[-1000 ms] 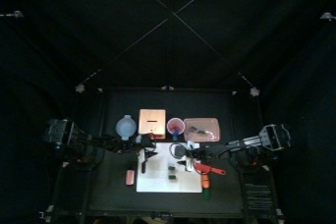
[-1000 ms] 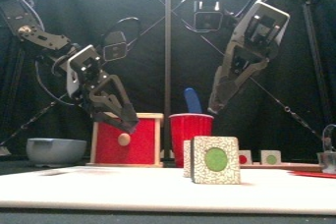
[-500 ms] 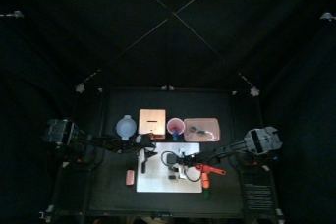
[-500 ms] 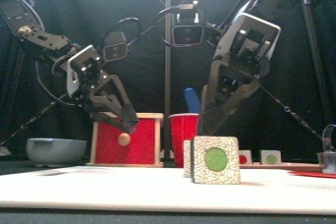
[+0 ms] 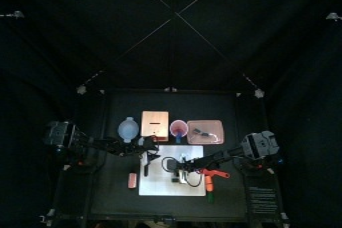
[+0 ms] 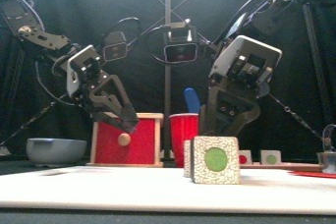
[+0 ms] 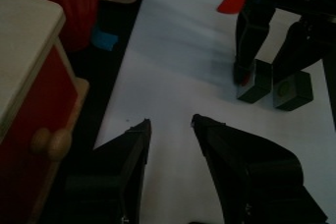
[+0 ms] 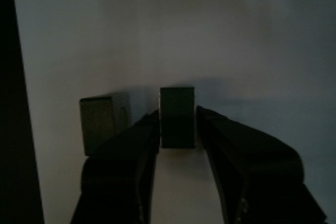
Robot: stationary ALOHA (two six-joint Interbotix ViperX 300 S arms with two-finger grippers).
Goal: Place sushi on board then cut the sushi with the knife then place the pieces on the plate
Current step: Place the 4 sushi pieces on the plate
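Note:
My right gripper grabs the dark green sushi piece by its long sides next, to put the cut piece on the pink tray [image 5: 205, 129].
Two sushi pieces [image 6: 214, 159] with speckled white faces and dark green sides stand side by side on the white board [image 5: 171, 184], the front one with a green centre. My right gripper [image 8: 178, 135] hangs low over them, jaws open, one on each side of a piece [image 8: 178, 118]; the other piece [image 8: 96, 125] stands beside it. In the left wrist view the same gripper [image 7: 276, 46] reaches down onto the pair [image 7: 272, 88]. My left gripper [image 7: 171, 130] is open and holds nothing, over the board's left part near the wooden box [image 7: 33, 90]. The pink tray [image 5: 205, 129] lies behind the board.
A red cup [image 6: 191, 127] holding a blue knife [image 6: 192, 98] stands behind the board, the box [image 6: 128, 140] and blue-grey bowl [image 6: 55, 149] to its left. A red object [image 5: 214, 175] lies at the board's right edge, another [image 5: 132, 180] left of it.
My right gripper has come down and shifted left until its jaws flank a sushi piece. The left arm has stayed where it was.

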